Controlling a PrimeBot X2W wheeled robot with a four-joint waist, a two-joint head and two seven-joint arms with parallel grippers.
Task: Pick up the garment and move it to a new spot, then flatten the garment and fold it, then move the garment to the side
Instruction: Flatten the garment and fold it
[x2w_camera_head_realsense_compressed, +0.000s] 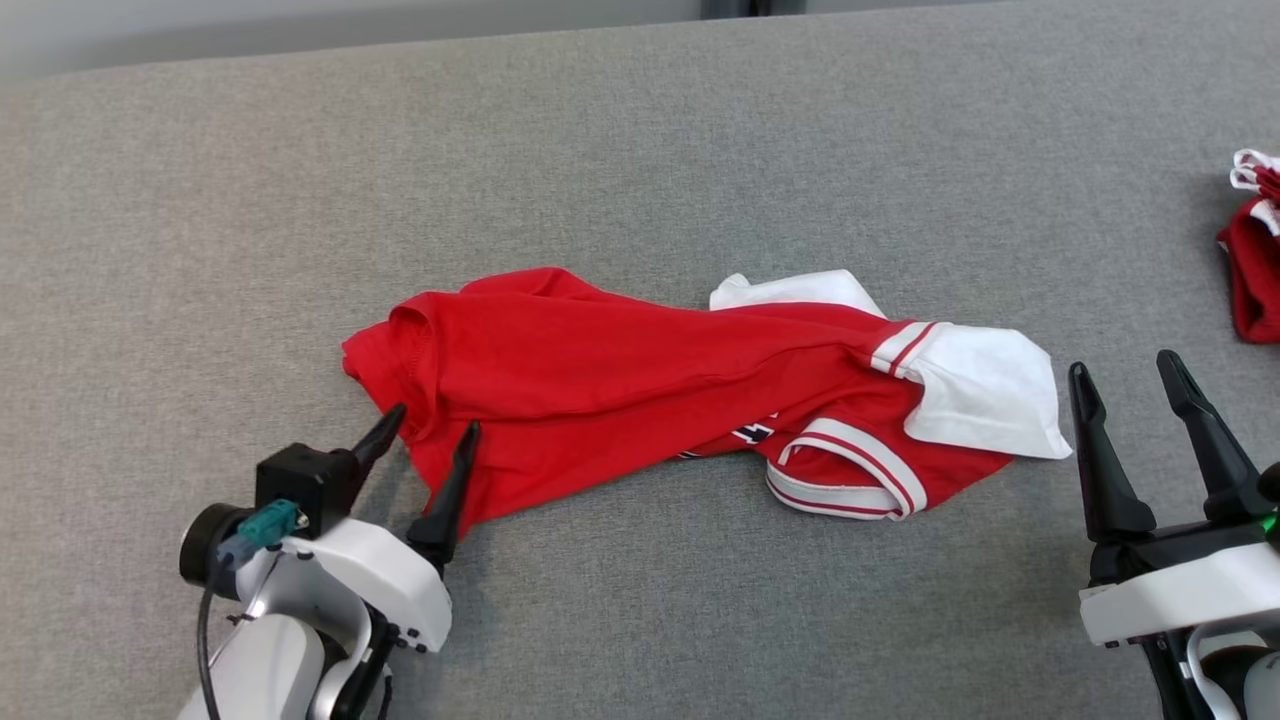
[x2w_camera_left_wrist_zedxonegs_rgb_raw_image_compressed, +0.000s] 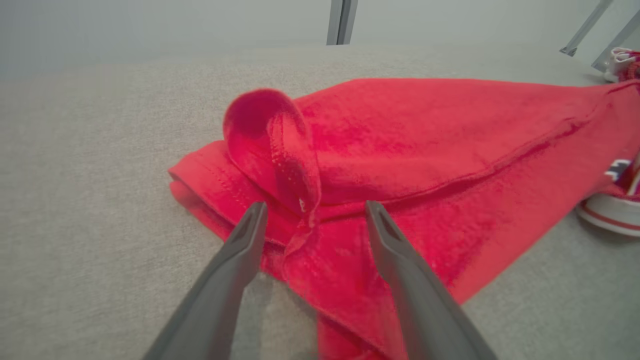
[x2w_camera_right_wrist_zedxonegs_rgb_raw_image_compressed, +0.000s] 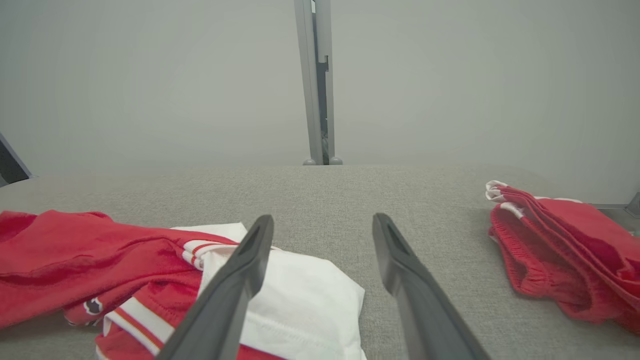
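Observation:
My left gripper should next grab a raised fold (x2w_camera_head_realsense_compressed: 422, 366) along the red hem, because the shirt's body (x2w_camera_head_realsense_compressed: 624, 366) lies loose on the tabletop.
The garment (x2w_camera_head_realsense_compressed: 640, 370) is a red shirt with white sleeves and red-and-white striped trim, lying crumpled across the middle of the grey table. My left gripper (x2w_camera_head_realsense_compressed: 435, 425) is open at the garment's lower left corner, its fingers straddling the red hem fold (x2w_camera_left_wrist_zedxonegs_rgb_raw_image_compressed: 300, 200), and its jaws stand apart in the left wrist view (x2w_camera_left_wrist_zedxonegs_rgb_raw_image_compressed: 312, 217). My right gripper (x2w_camera_head_realsense_compressed: 1128, 378) is open just right of the white sleeve (x2w_camera_head_realsense_compressed: 985, 390), with nothing between its fingers. In the right wrist view the gripper (x2w_camera_right_wrist_zedxonegs_rgb_raw_image_compressed: 322, 225) points past the sleeve (x2w_camera_right_wrist_zedxonegs_rgb_raw_image_compressed: 300, 300).
A second red garment with white trim (x2w_camera_head_realsense_compressed: 1255, 255) lies bunched at the table's right edge, also in the right wrist view (x2w_camera_right_wrist_zedxonegs_rgb_raw_image_compressed: 560, 250). The grey fabric table (x2w_camera_head_realsense_compressed: 640, 150) spreads wide around the shirt. A metal post (x2w_camera_right_wrist_zedxonegs_rgb_raw_image_compressed: 317, 80) stands behind the far edge.

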